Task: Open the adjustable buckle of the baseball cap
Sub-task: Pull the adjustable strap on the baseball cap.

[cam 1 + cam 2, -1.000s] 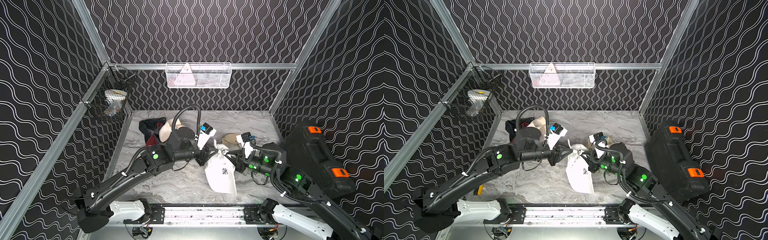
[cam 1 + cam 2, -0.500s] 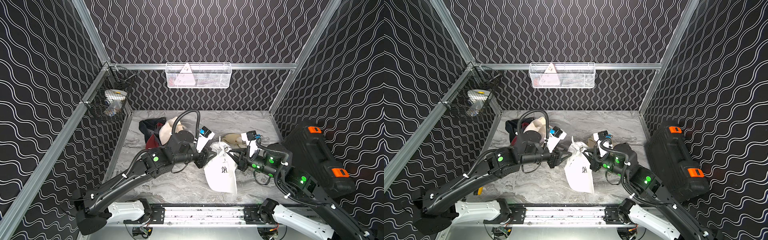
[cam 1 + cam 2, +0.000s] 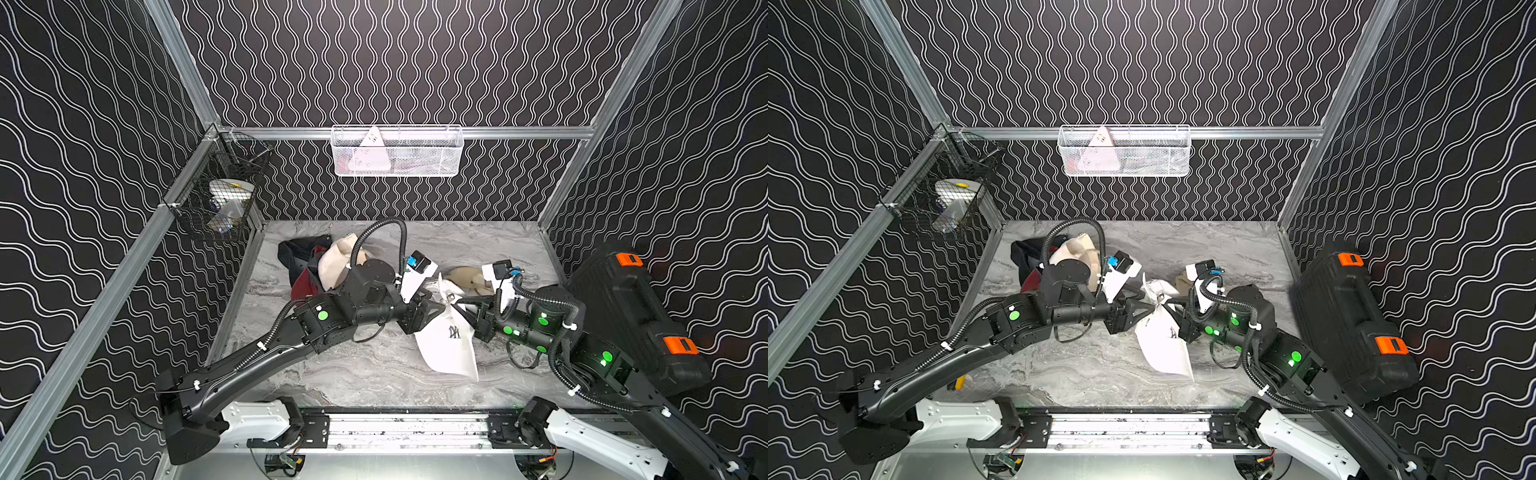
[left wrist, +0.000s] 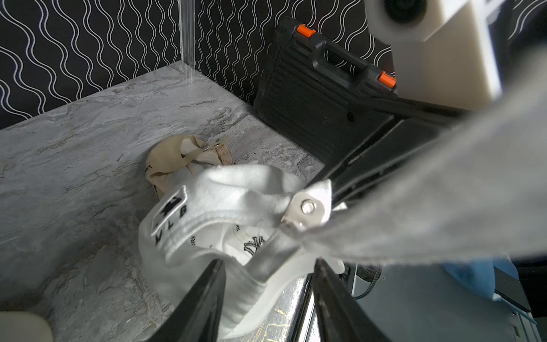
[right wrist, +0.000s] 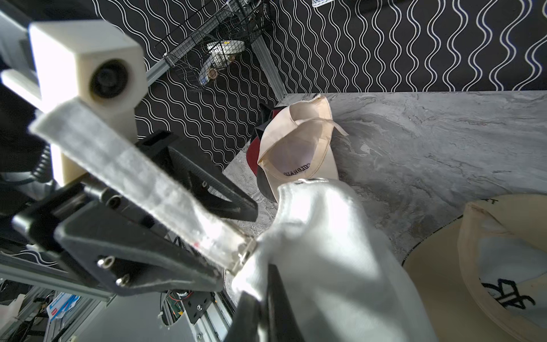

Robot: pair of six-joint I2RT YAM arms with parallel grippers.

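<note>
My left gripper will next grab the white strap [image 5: 142, 174] at the cap's back edge, so the buckle can slide open.
The white baseball cap [image 3: 451, 338] [image 3: 1163, 338] hangs brim-down over the middle of the table. My right gripper [image 3: 462, 309] [image 5: 263, 284] is shut on the fabric at the cap's back edge, right beside the buckle. The metal buckle [image 4: 306, 208] [image 5: 242, 254] sits at the back opening. Its white strap [image 5: 142, 174] [image 4: 429, 201] runs out of it toward my left arm. My left gripper [image 3: 434, 313] [image 4: 268, 263] is open, its jaws standing on either side of the strap and the cap's back edge without clamping them.
A beige cap [image 3: 465, 276] lies just behind the white one. A pile of cream, red and black caps [image 3: 320, 266] sits at the back left. A black tool case [image 3: 636, 316] leans against the right wall. Wire baskets [image 3: 397, 151] [image 3: 220, 199] hang on the walls.
My left gripper's jaws have spread wider and the left arm has shifted slightly. The right gripper keeps its hold, and the cap has shifted only a little.
</note>
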